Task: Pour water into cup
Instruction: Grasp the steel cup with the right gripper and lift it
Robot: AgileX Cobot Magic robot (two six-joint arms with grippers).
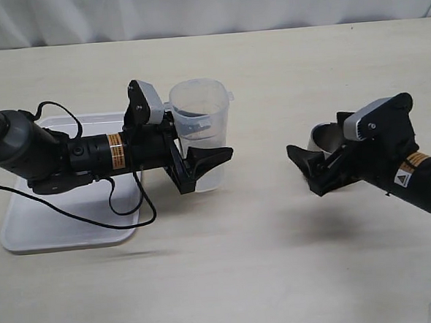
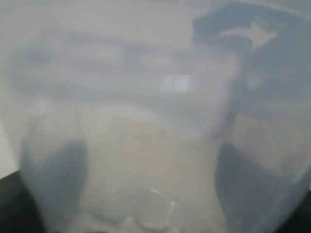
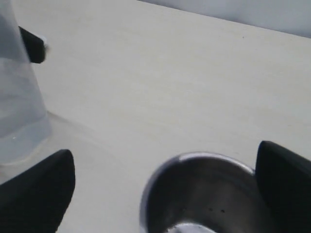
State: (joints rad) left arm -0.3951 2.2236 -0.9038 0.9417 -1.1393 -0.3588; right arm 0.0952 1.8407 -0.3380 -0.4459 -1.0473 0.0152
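The right gripper takes hold of the steel cup's outer side next and keeps the cup's opening free for water.
A translucent plastic beaker stands upright left of the table's middle, with a little clear water in its lower part. My left gripper is shut on the beaker, one finger in front of its wall and one behind. In the left wrist view the beaker fills the frame, with water at its bottom. The steel cup stands at the right between the open jaws of my right gripper. In the right wrist view the cup sits close to one finger of the right gripper.
A white tray lies at the left under my left arm. A black cable loops from that arm over the tray's edge. The beaker's base shows in the right wrist view. Bare table lies between the beaker and the cup.
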